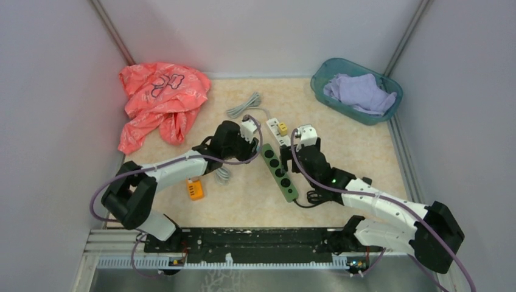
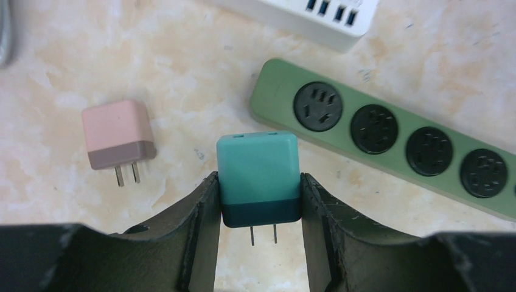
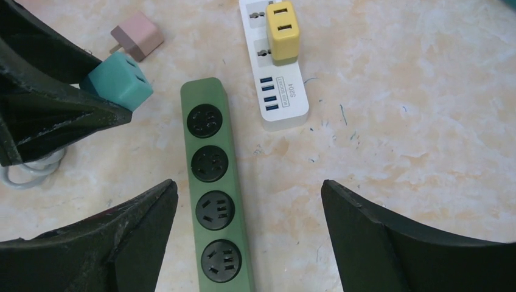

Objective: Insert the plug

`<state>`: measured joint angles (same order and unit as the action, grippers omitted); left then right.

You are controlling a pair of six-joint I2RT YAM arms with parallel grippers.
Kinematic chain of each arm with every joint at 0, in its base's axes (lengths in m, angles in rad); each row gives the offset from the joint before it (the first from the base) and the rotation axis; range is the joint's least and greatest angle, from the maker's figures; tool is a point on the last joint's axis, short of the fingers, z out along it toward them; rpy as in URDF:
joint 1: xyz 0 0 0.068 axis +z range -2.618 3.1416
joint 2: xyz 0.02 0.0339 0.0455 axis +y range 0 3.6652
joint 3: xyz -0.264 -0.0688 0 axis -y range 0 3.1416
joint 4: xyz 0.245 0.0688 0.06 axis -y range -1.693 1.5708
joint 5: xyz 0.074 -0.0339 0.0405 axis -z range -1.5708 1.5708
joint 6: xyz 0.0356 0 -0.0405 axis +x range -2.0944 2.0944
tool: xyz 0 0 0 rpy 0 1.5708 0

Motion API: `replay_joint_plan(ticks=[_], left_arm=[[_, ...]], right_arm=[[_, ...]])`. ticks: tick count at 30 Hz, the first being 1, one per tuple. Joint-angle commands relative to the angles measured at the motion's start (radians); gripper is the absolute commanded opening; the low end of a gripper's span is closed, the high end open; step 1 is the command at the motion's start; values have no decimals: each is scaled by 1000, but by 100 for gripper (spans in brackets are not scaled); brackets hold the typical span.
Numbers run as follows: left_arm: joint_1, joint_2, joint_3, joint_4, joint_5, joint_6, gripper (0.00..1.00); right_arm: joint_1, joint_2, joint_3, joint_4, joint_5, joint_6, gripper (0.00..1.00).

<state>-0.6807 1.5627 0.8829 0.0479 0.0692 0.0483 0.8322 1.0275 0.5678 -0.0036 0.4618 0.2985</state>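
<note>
I should next grab the teal plug (image 2: pixel 258 173) with my right gripper, across its sides at the plug's end opposite the prongs. The plug's prongs then stay free to insert.
My left gripper (image 2: pixel 257 185) is shut on a teal plug (image 2: pixel 258 173), gripping its two sides, with its two prongs pointing back toward the wrist. The plug sits just left of the far end of the green power strip (image 2: pixel 395 137), which has a row of several black sockets. In the right wrist view the teal plug (image 3: pixel 118 79) and the left fingers (image 3: pixel 55 103) are at the upper left. My right gripper (image 3: pixel 249 194) is open and empty, its jaws straddling the green strip (image 3: pixel 213 182) above its near sockets. From above, both grippers flank the strip (image 1: pixel 280 172).
A pink plug (image 2: pixel 117 134) lies on the table left of the teal one. A white power strip (image 3: pixel 286 100) carries a yellow adapter (image 3: pixel 282 30). An orange block (image 1: pixel 195 189), a grey cable (image 1: pixel 244 104), a pink cloth (image 1: pixel 161 100) and a teal basket (image 1: pixel 317 82) are around.
</note>
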Motion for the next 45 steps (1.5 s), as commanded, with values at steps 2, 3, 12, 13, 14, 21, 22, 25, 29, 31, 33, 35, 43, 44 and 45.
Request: replay_joint_plan(ticks=[2, 3, 12, 13, 14, 21, 22, 25, 29, 31, 33, 35, 43, 44, 45], left_arm=[[-34, -133, -94, 186, 50, 69, 28], [-39, -154, -114, 208, 60, 79, 29], [-77, -313, -259, 392, 133, 153, 28], [-82, -324, -273, 412, 142, 169, 28], [-88, -335, -287, 434, 148, 184, 28], [-136, -387, -388, 619, 199, 257, 27], [-142, -388, -393, 633, 204, 269, 26], [-158, -382, -397, 658, 212, 289, 26], [-172, -379, -414, 721, 240, 295, 25], [-180, -377, -425, 764, 255, 300, 25], [-187, -374, -425, 780, 263, 298, 25], [-193, -370, -426, 793, 268, 292, 25], [-204, -363, -449, 866, 283, 242, 25], [-203, -359, -451, 871, 283, 238, 25], [-203, -357, -452, 878, 282, 235, 25]], right_arm=[[-20, -35, 122, -170, -66, 68, 88], [-26, -34, 140, -193, -84, 75, 88], [-46, -19, 300, -350, -275, 97, 88], [-48, -14, 315, -361, -295, 101, 87], [-50, -8, 331, -373, -315, 108, 87], [-69, 65, 456, -441, -469, 152, 83], [-71, 76, 475, -453, -485, 155, 82], [-73, 90, 509, -455, -524, 165, 82], [-81, 111, 538, -460, -555, 175, 78], [-90, 129, 551, -467, -579, 175, 76], [-97, 139, 556, -466, -601, 175, 73], [-102, 145, 558, -462, -619, 174, 71], [-121, 150, 538, -433, -705, 172, 57], [-121, 150, 535, -428, -718, 172, 55], [-122, 152, 533, -424, -728, 172, 52]])
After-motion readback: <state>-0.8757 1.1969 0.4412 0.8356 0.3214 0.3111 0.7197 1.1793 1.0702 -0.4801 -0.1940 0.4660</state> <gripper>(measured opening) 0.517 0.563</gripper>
